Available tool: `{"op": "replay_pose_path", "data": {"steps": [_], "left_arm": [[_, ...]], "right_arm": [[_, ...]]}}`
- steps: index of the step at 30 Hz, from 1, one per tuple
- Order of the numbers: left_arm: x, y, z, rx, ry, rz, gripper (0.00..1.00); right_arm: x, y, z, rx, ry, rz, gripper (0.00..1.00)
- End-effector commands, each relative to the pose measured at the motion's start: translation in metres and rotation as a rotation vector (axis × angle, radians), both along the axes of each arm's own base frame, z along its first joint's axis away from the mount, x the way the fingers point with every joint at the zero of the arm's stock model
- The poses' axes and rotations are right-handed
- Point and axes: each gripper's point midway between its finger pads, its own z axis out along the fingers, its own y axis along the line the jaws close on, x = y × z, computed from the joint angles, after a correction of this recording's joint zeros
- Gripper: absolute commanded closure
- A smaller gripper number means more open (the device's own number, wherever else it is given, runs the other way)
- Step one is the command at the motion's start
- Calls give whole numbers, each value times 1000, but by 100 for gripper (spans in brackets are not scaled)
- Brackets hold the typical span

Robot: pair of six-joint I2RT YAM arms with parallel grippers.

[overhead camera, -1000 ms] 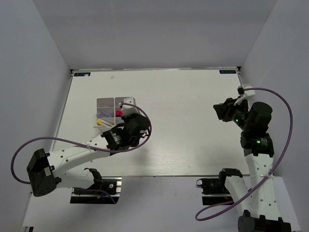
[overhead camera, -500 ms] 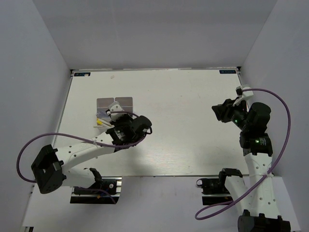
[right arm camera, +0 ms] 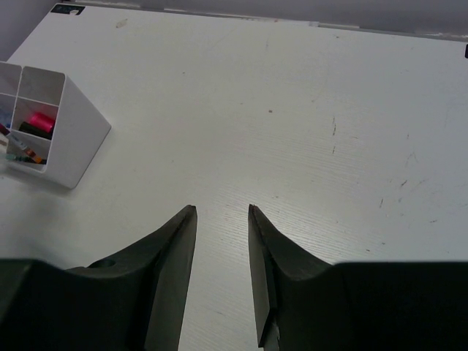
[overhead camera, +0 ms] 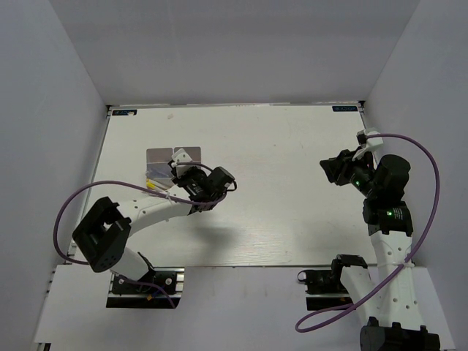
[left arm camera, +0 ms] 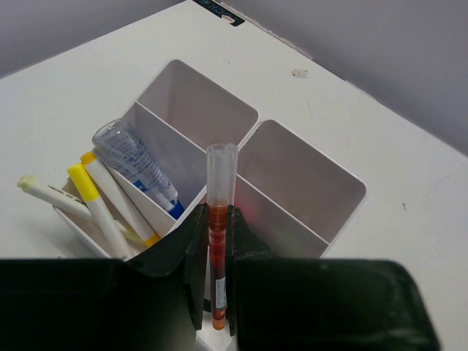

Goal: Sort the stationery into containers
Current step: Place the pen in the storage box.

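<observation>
The red pen's orange end is between the sides of the containers, so the pen would land in the near section. My left gripper needs to let go of the red pen now.
My left gripper [left arm camera: 217,219] is shut on a thin red pen [left arm camera: 220,172] with a clear cap. It holds the pen upright over the near edge of the white-walled containers [left arm camera: 307,212]. In the top view the left gripper [overhead camera: 178,174] is at the near right side of the containers [overhead camera: 157,156]. A white-blue marker [left arm camera: 135,157] and yellow-capped white pens [left arm camera: 95,201] lean in the left compartments. My right gripper [right arm camera: 221,212] is open and empty above bare table, far right of the containers [right arm camera: 69,146]. A pink highlighter end [right arm camera: 40,121] shows inside them.
The white table [overhead camera: 292,190] lies between the arms. Grey walls close it in at the back and sides. The right arm [overhead camera: 387,197] stands at the right edge, with its cable looping above it.
The left arm has swung and folded, its elbow moving up towards the containers. The gripper has stayed at their near right side with the red pen in it. The right arm has barely moved.
</observation>
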Motion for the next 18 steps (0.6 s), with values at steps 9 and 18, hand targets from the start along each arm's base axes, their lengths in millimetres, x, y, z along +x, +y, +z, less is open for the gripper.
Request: {"op": "replay_pose_path", "data": {"steps": [9, 18], "left_arm": [[5, 7, 6, -30, -72, 58, 68], [0, -2, 10, -48, -18, 13, 25]], "right_arm": [[2, 1, 7, -4, -43, 19, 56], [1, 3, 7, -8, -48, 39, 50]]}}
